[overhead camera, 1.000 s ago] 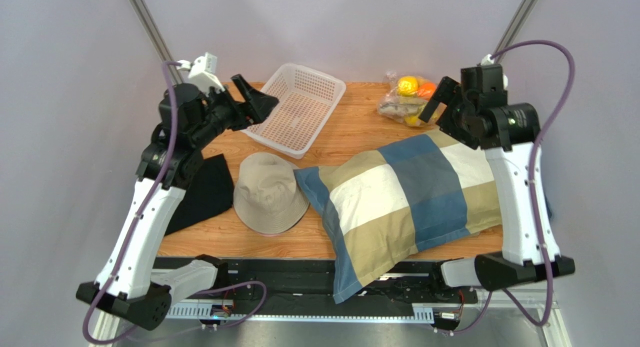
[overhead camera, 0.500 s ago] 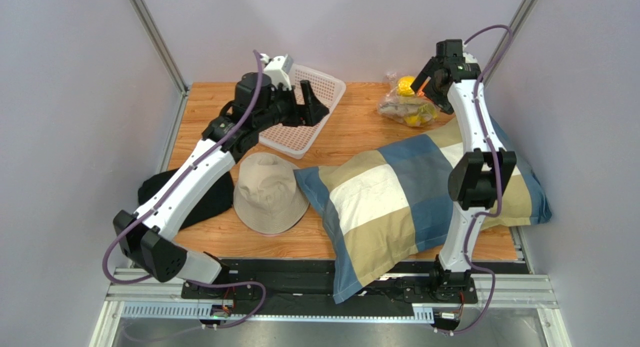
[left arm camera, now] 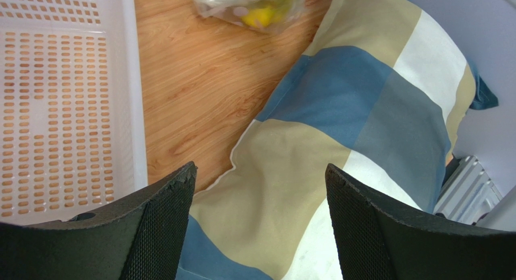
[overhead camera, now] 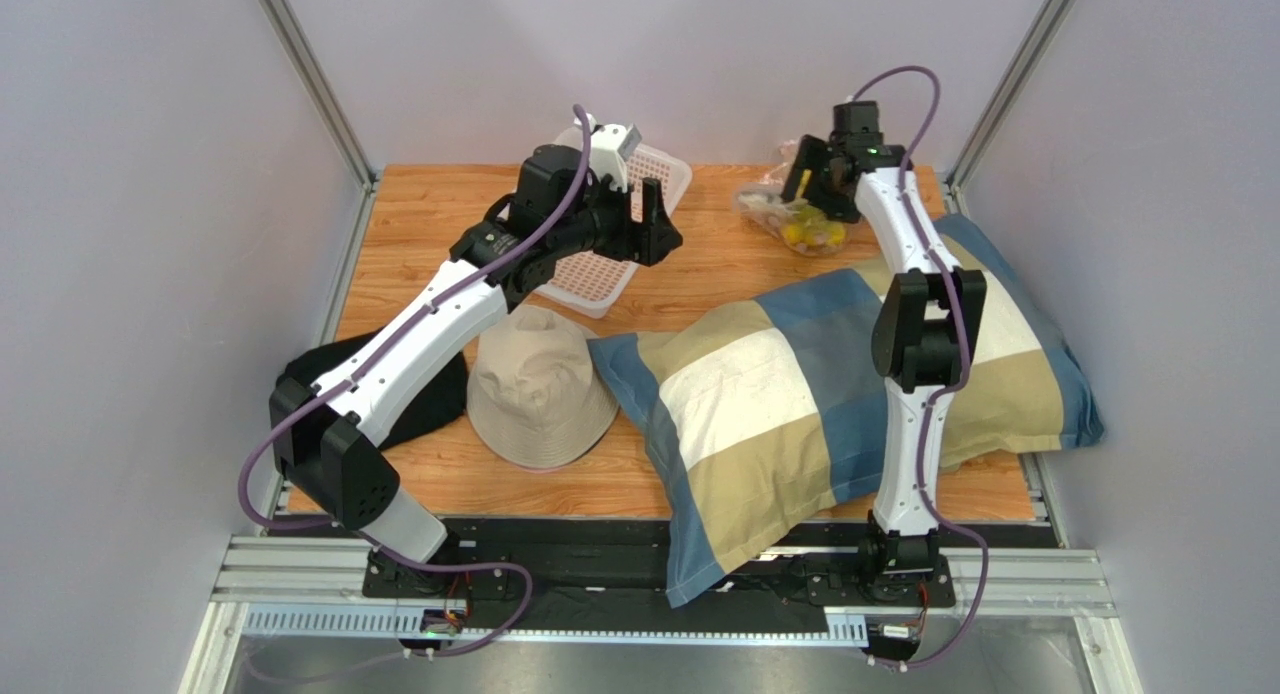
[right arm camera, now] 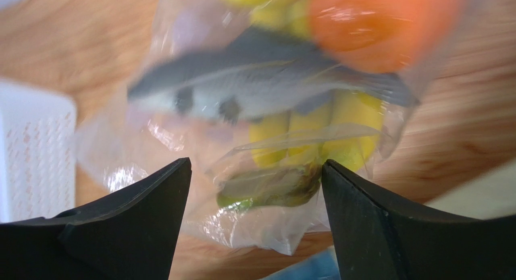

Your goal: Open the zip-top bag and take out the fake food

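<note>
I should grab the body of the clear zip-top bag around the fake food with my right gripper. The zip then stays free for my left gripper to open.
The clear zip-top bag (overhead camera: 781,214) lies on the wood at the back right, with the fake food inside it. In the right wrist view the bag (right arm camera: 181,141) fills the frame, holding a grey fish (right arm camera: 260,86), an orange (right arm camera: 375,26) and a yellow banana bunch (right arm camera: 315,135). My right gripper (overhead camera: 812,189) hovers just over it, open (right arm camera: 255,195), its fingers either side of the bag's crinkled lower edge without pinching it. My left gripper (overhead camera: 666,226) stands open (left arm camera: 260,195) above the basket's right edge and the pillow corner, well left of the bag (left arm camera: 254,7).
A white mesh basket (overhead camera: 658,169) sits at the back under my left arm. A beige hat (overhead camera: 538,387) and a black cloth (overhead camera: 428,394) lie front left. A checked pillow (overhead camera: 812,379) covers the right half, close to the bag.
Both arms have stretched out toward the back. The right gripper swung left and down over the bag; the left gripper moved right past the basket. Both pairs of jaws narrowed slightly.
</note>
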Tool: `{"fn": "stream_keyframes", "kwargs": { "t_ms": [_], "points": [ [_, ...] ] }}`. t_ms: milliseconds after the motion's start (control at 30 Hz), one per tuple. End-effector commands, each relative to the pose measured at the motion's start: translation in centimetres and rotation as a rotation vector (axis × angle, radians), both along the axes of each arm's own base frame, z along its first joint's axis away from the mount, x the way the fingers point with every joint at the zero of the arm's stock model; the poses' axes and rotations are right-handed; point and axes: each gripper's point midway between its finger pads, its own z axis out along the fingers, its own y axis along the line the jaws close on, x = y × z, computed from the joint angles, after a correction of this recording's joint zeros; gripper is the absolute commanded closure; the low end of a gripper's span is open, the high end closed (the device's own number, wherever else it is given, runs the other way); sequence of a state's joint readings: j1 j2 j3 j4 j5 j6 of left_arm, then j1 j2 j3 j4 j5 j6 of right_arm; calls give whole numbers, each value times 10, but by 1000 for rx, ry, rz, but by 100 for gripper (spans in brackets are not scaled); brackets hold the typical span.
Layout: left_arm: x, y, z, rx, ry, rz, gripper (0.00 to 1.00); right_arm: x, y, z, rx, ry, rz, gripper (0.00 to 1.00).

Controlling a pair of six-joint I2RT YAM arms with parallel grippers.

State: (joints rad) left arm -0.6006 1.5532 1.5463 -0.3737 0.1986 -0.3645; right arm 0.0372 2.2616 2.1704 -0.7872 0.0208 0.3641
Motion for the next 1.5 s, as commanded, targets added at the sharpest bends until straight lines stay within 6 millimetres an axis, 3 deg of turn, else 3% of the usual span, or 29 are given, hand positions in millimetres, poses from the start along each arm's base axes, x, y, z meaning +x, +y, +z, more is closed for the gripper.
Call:
{"fn": "stream_keyframes", "kwargs": {
  "t_ms": [0,33,100,133,200,233,300,333,367,400,500,533,700,733,800,833,933,1167,1267,1333,1433,1467],
  "points": [
    [9,-2,17,13,-75,-8,19,-11,104,16,121,-51,263,18],
    [10,-3,15,15,-72,-12,19,-14,108,23,150,-58,275,18],
    [13,-6,11,20,-60,-14,19,-10,98,50,120,-137,245,15],
    [14,-8,12,14,-59,-20,19,-5,74,54,70,-156,170,13],
    [17,-13,11,9,-53,-32,19,5,50,70,91,-200,79,10],
    [18,-15,10,4,-49,-38,19,13,21,78,110,-221,-5,9],
    [20,-20,9,-15,-44,-42,19,23,3,72,190,-214,-95,8],
    [20,-23,9,-23,-40,-54,19,28,-19,67,206,-210,-143,7],
    [20,-25,10,-32,-42,-58,19,32,-27,73,209,-217,-176,6],
    [22,-27,6,-33,-31,-63,19,37,-34,57,216,-189,-206,6],
    [21,-30,6,-35,-23,-78,19,43,-51,52,241,-188,-300,0],
    [21,-30,4,-33,-19,-79,19,44,-67,48,210,-193,-369,0],
    [18,-33,-2,-39,8,-89,19,71,-69,36,287,-244,-398,0],
    [18,-34,-4,-40,16,-92,20,78,-65,15,314,-216,-403,0],
    [19,-36,-5,-46,26,-100,20,87,-56,13,365,-219,-387,0],
    [19,-36,-4,-48,28,-100,20,89,-57,1,370,-208,-403,0],
    [20,-39,-3,-55,34,-100,20,90,-56,-19,403,-179,-466,0],
    [25,-45,-7,-62,48,-108,20,81,-59,-53,306,-124,-527,0],
    [28,-46,-13,-57,58,-104,20,91,-56,-59,340,-146,-519,0],
    [30,-45,-16,-54,67,-101,20,99,-50,-73,376,-144,-500,0],
    [33,-41,-20,-53,77,-88,20,112,-43,-78,433,-173,-492,8],
    [35,-38,-22,-54,84,-80,20,112,-37,-84,462,-164,-472,20]
  ]
}}
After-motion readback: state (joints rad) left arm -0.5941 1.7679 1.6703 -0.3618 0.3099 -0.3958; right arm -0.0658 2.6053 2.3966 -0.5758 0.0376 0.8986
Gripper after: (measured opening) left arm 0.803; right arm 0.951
